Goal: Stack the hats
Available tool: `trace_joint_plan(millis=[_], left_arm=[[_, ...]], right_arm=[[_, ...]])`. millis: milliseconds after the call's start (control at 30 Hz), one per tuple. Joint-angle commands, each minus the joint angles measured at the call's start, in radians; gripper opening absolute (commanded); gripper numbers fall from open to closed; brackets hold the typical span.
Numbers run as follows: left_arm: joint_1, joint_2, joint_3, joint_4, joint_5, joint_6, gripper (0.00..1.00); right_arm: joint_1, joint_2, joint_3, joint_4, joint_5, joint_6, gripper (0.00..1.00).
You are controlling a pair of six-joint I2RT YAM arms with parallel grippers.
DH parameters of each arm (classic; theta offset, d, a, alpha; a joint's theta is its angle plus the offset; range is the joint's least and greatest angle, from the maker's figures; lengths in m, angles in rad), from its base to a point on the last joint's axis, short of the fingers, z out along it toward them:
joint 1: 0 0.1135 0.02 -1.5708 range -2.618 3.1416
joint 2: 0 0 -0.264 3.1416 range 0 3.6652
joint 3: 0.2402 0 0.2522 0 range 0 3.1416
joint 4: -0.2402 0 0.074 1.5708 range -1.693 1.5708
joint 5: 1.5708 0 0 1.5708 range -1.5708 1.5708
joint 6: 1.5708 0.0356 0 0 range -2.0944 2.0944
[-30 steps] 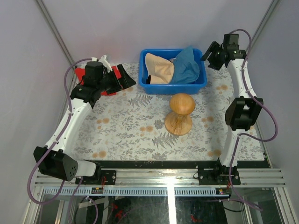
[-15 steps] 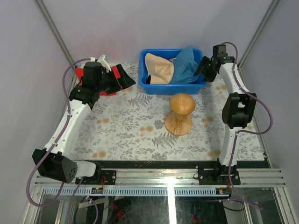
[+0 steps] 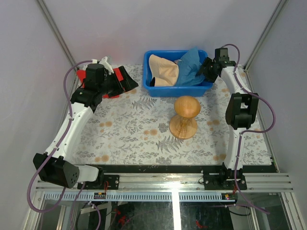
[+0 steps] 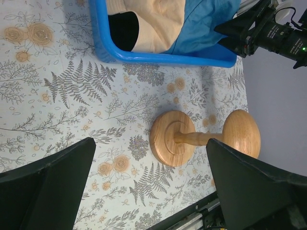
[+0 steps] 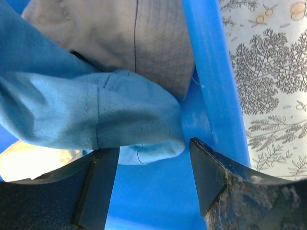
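Note:
The robot's right gripper will take hold of the blue hat by its folded edge [image 3: 200, 72] [image 5: 156, 145], so the rest of the hat stays free to stack over the stand.
A blue hat [image 3: 191, 67] and a peach-beige hat [image 3: 163, 70] lie in a blue bin [image 3: 178, 91] at the back. In the right wrist view a grey-khaki hat [image 5: 139, 43] lies under the blue hat [image 5: 96, 110]. My right gripper [image 3: 205, 70] is at the bin's right wall. It stands open [image 5: 153, 172], with a fold of the blue hat's edge between its fingers. My left gripper [image 3: 125, 80] hangs open [image 4: 151, 187] left of the bin, holding nothing. Red fabric [image 3: 82, 76] shows under the left arm; I cannot tell whether it is a hat.
A mushroom-shaped wooden stand [image 3: 184, 117] stands upright in the middle of the floral tablecloth [image 3: 129, 129], in front of the bin. The bin's right wall [image 5: 211, 86] is right beside my right finger [image 5: 211, 172]. Grey walls close in the sides and back.
My right gripper has moved left and down, from beyond the bin's right corner to the blue hat at the bin's right wall. The left arm has barely moved.

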Motion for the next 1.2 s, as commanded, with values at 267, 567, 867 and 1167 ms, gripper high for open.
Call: trace_joint_plan(millis=[267, 567, 867, 1167], left_arm=[[0.005, -0.016, 0.038, -0.026, -0.03, 0.009, 1.0], [0.004, -0.001, 0.07, -0.041, -0.025, 0.003, 1.0], [0.006, 0.015, 0.117, -0.046, 0.05, -0.046, 1.0], [0.003, 0.031, 0.128, -0.043, 0.189, -0.128, 0.99]], right_arm=[[0.002, 0.048, 0.066, 0.097, -0.006, 0.006, 0.55], [0.004, -0.043, 0.077, 0.054, 0.032, -0.026, 0.0], [0.004, -0.247, 0.159, -0.042, -0.09, 0.012, 0.0], [0.004, -0.363, 0.277, -0.191, -0.258, 0.078, 0.0]])
